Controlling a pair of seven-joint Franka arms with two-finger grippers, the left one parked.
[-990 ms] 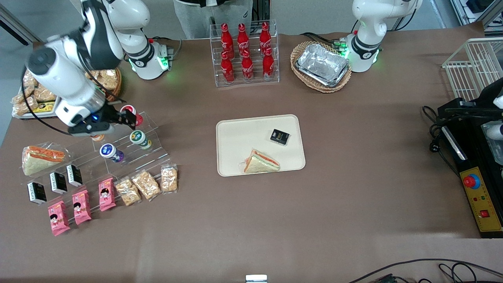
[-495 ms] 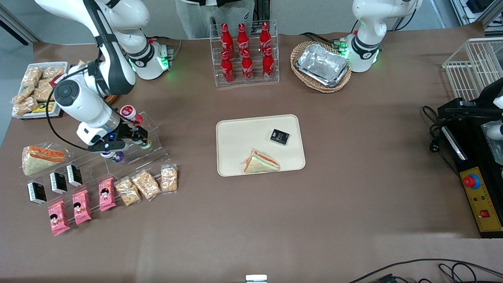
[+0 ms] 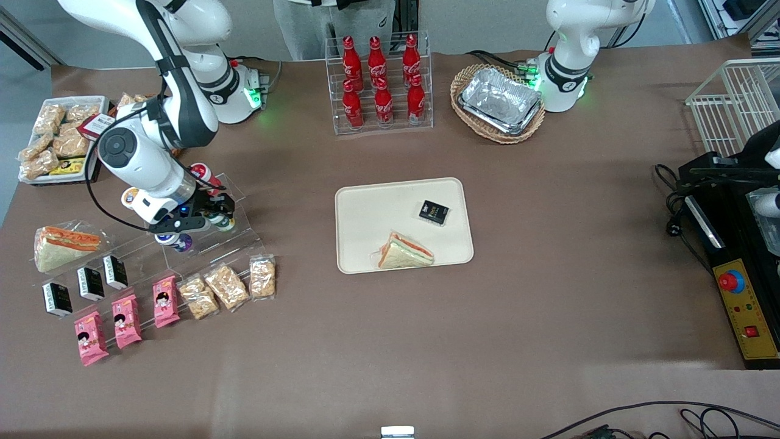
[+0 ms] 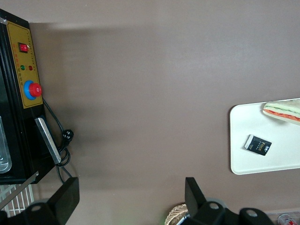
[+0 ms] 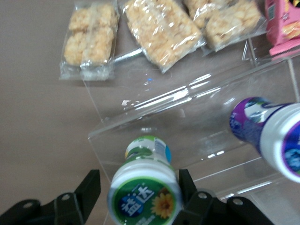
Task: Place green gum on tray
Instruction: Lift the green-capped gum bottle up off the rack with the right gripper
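My right gripper grabs the green gum by its white lid end (image 5: 144,192) next. Then it places the gum on the tray.
The green gum (image 5: 144,194), a white canister with a green-and-white lid, stands on a clear acrylic stepped stand (image 5: 154,112). My right gripper (image 5: 139,180) is open and straddles the canister, one finger on each side of its lid, with a small gap showing at one finger (image 5: 91,185). In the front view the gripper (image 3: 214,214) covers most of the gum (image 3: 225,224). The cream tray (image 3: 365,201) lies at the table's middle, toward the parked arm's end from the stand, and also shows in the left wrist view (image 4: 241,140).
A purple-lidded canister (image 5: 267,129) stands beside the gum, and a red-lidded canister (image 3: 200,172) stands on a higher step. Packets of crackers (image 5: 161,30) lie nearer the front camera. A sandwich (image 3: 405,251) and a black packet (image 3: 434,211) lie on the tray.
My gripper has come down from beside the red-lidded canister toward the front camera and now straddles the green gum. The gum has not moved.
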